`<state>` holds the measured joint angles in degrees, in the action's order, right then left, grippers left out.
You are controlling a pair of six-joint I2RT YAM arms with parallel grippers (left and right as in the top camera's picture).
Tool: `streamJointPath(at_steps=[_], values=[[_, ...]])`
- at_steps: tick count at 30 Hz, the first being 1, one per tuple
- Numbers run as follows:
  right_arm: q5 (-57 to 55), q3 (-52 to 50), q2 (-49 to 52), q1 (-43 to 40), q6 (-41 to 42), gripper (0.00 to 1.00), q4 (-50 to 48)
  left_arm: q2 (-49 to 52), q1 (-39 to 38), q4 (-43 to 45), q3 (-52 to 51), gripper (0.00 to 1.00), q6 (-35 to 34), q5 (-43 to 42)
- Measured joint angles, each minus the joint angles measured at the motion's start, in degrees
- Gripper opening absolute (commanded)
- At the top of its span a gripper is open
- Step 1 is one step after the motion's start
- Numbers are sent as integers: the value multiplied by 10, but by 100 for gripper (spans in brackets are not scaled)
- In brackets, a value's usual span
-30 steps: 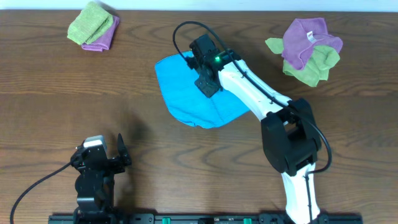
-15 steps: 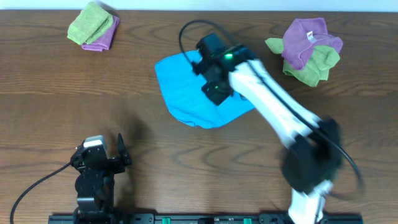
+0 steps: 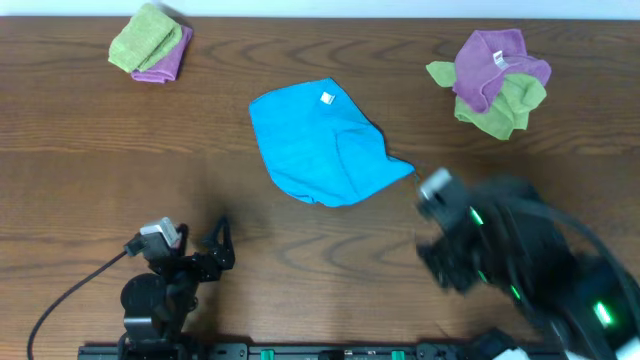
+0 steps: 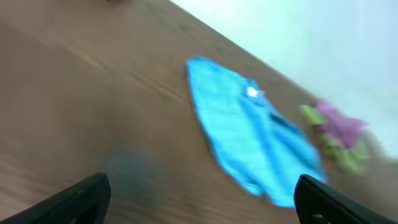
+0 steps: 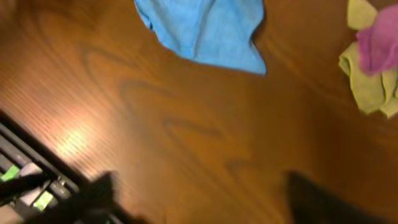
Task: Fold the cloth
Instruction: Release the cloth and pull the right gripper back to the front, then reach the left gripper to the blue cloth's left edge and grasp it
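Note:
My left gripper needs to pull that side of the cloth out flat for folding, so it should grab the blue cloth [image 3: 325,145] by its rounded near edge [image 3: 307,198] next.
The bright blue cloth [image 3: 325,145] lies flat in a rough four-sided shape with pointed corners at the middle of the table, its small white tag [image 3: 327,98] facing up near the far edge. No gripper touches it. My right gripper [image 3: 432,235] is blurred with motion at the front right, clear of the cloth's right corner; its wrist view has the cloth [image 5: 202,28] at the top and the jaws [image 5: 205,193] wide apart with only bare wood between. My left gripper [image 3: 218,250] stands open at the front left, and in its wrist view [image 4: 202,199] the cloth [image 4: 249,137] lies ahead.
A folded lime-green and purple pile [image 3: 150,42] sits at the back left. A crumpled purple and lime-green heap [image 3: 495,80] lies at the back right, also seen as the heap [image 5: 373,62] in the right wrist view. The table's front rail [image 3: 300,352] runs along the bottom.
My right gripper has let go of the blue cloth, opened, and pulled back fast to the front right. The cloth now lies uncovered. My left gripper has turned slightly toward the cloth.

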<state>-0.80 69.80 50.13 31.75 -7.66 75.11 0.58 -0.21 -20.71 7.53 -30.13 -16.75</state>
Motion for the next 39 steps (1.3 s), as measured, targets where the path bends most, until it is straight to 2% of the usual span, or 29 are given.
streamJointPath(at_steps=[3, 8, 11, 14, 17, 22, 26, 31, 33, 36, 37, 38, 39], values=[[27, -46, -98, 0, 28, 99, 3, 0, 0, 20, -4, 96, -71, -40], [92, -51, -143, 0, 44, 99, -35, 1, -2, 131, -12, 97, -59, -132], [109, -54, -140, 0, 47, 99, -99, 26, -16, 153, -12, 99, -60, -150], [113, -54, -120, 0, 45, 99, -146, 98, -34, 152, 4, 98, -50, -160], [108, -54, -83, 0, 45, 99, -165, 188, -48, 144, 59, 98, -14, -160], [44, -50, -29, 0, 52, 99, -171, 381, -63, 73, 218, 98, 90, -143], [-26, -11, -42, -10, 60, 99, -134, 550, -90, 18, 331, 99, 183, -104], [-60, -1, -65, -32, 77, 99, -69, 721, -162, 12, 419, 100, 254, -42], [-72, -1, -63, -38, 86, 99, -55, 780, -205, 9, 441, 87, 272, 1], [-83, -1, -63, -45, 92, 99, -45, 845, -255, 0, 451, 48, 282, 71], [-85, -1, -63, -46, 95, 99, -45, 861, -266, -1, 451, 29, 280, 96], [-87, -1, -63, -46, 96, 99, -44, 870, -271, -1, 451, 17, 275, 109], [-88, -1, -63, -46, 96, 99, -44, 880, -274, -2, 451, 14, 271, 123]])
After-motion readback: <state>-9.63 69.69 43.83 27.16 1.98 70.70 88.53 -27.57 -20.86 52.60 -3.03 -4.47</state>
